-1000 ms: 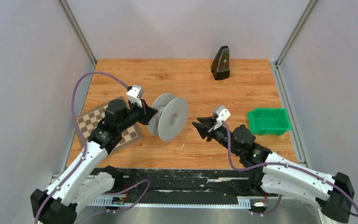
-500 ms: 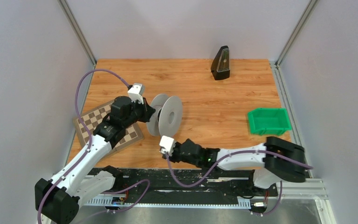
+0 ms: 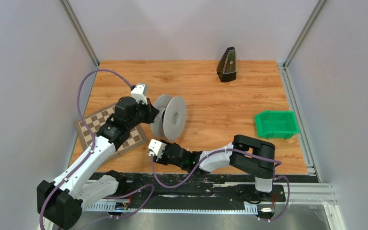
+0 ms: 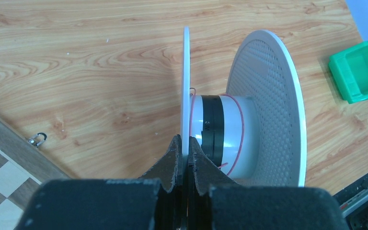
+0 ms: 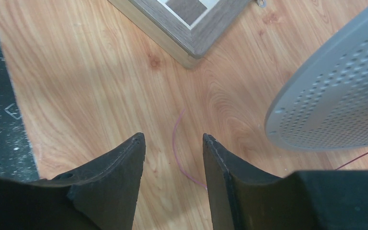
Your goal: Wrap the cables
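My right gripper should go lower before it closes on the cable's loose end (image 5: 175, 146). The loose end runs under one finger in the right wrist view.
A grey spool (image 3: 170, 118) stands on edge on the wooden table, a thin red cable (image 4: 240, 125) wound loosely round its white hub with a black band. My left gripper (image 4: 185, 143) is shut on the spool's near flange (image 4: 186, 86) and holds it upright. The cable's loose end (image 5: 178, 153) lies on the table in front of the spool. My right gripper (image 5: 173, 141) is open, low over the table near the front edge, its jaws either side of that loose end. In the top view it (image 3: 152, 154) sits just below the spool.
A checkerboard (image 3: 110, 130) lies at the left under my left arm; its corner (image 5: 191, 28) shows just beyond my right gripper. A green bin (image 3: 276, 124) sits at the right. A black metronome-shaped object (image 3: 227, 64) stands at the back. A small metal ring (image 4: 37, 139) lies by the board.
My right arm has swung from the right side across to the front left, low in front of the spool. My left gripper with the spool has shifted slightly left.
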Robot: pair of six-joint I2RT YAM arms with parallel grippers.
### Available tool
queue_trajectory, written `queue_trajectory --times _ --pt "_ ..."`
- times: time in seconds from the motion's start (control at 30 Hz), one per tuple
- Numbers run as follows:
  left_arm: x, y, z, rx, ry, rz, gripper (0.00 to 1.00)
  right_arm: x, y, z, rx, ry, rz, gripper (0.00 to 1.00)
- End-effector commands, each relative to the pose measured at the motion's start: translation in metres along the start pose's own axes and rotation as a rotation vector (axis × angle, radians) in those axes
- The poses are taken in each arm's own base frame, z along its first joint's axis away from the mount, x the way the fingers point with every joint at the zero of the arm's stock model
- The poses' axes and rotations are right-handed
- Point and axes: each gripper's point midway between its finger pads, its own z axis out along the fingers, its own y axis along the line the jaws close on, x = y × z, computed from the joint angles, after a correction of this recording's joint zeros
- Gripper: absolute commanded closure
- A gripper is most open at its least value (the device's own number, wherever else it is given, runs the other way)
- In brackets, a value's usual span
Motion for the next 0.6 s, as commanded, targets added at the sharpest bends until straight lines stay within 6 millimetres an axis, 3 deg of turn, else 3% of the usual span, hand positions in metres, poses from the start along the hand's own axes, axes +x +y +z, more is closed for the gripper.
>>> queue_trajectory --times 0.0,0.23,0.33,0.47,0.57 --pt "-0.047 -0.016 -0.005 0.041 -0.135 -0.023 1.0 -0.014 -0.008 0.016 0.009 -0.05 0.05 0.5" --pt "-0.05 -0.017 -0.004 0.043 -0.137 -0.033 1.0 0.011 -0.005 0.031 -0.012 0.023 0.084 0.5" --pt "-0.05 -0.017 -0.004 0.042 -0.134 -0.039 1.0 0.019 0.001 0.034 -0.037 0.053 0.078 0.56" --pt "-0.05 -0.016 -0.003 0.035 -0.129 -0.045 1.0 0.026 0.005 0.035 -0.052 0.09 0.082 0.7" --pt "-0.05 -0.017 -0.003 0.039 -0.128 -0.05 1.0 0.028 0.005 0.034 -0.052 0.101 0.085 0.97"
